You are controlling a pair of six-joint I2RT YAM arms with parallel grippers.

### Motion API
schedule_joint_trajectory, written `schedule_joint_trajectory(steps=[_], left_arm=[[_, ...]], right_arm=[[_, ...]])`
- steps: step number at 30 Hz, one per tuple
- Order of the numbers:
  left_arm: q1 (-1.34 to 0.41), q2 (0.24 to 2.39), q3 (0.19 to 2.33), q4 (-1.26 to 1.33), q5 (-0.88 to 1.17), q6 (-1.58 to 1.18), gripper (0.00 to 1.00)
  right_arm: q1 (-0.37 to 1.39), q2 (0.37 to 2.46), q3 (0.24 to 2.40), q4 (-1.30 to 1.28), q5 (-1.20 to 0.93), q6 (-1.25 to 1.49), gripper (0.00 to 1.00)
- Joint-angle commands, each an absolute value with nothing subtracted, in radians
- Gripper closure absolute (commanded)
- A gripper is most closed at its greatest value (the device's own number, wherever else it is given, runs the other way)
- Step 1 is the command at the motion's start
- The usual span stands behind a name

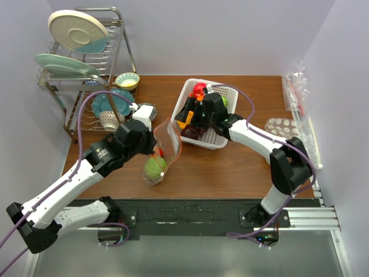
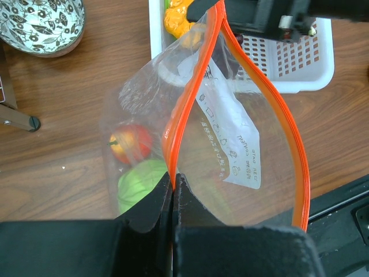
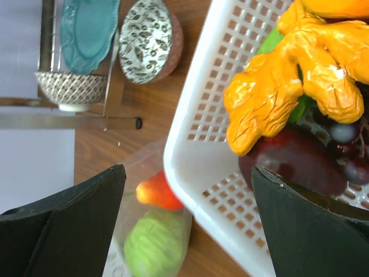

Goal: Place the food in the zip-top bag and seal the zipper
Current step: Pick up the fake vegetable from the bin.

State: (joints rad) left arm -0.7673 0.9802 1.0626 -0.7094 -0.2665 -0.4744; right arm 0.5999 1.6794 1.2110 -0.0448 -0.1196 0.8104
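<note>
I should grab the yellow ginger-shaped food around its middle with my right gripper next, so its knobby length can enter the zip-top bag's opening.
The zip-top bag (image 1: 164,153) stands open on the table left of the white basket (image 1: 196,86). Its orange-red zipper (image 2: 190,86) gapes wide. Inside lie a green food (image 2: 138,182) and a red-orange fruit (image 2: 131,142). My left gripper (image 2: 173,180) is shut on the middle of the zipper's left side and holds the mouth up. My right gripper (image 3: 187,190) is open over the basket's near-left corner (image 3: 196,167), empty. In the basket lie a yellow ginger-shaped food (image 3: 282,86), a dark red food (image 3: 294,164) and dark grapes (image 3: 351,156).
A dish rack (image 1: 86,63) with plates and bowls stands at the back left. A patterned bowl (image 2: 40,23) and a teal plate (image 3: 86,29) sit near it. Clear packets (image 1: 297,86) and a blister tray (image 1: 281,127) lie at the right edge.
</note>
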Motion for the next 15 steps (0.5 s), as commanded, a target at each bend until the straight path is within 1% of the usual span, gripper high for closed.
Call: schedule_joint_trajectory(steps=[1, 7, 15], left_arm=[[-0.77, 0.954, 1.077, -0.698, -0.285, -0.453, 1.0], [-0.77, 0.948, 1.065, -0.692, -0.287, -0.449, 1.0], [-0.77, 0.953, 1.048, -0.681, -0.284, -0.442, 1.0]], right_arm=[[0.594, 1.716, 1.23, 0.048, -0.058, 0.879, 0.07], [0.594, 1.744, 1.201, 0.064, 0.047, 0.897, 0.06], [0.586, 1.839, 1.223, 0.126, 0.041, 0.952, 0.07]])
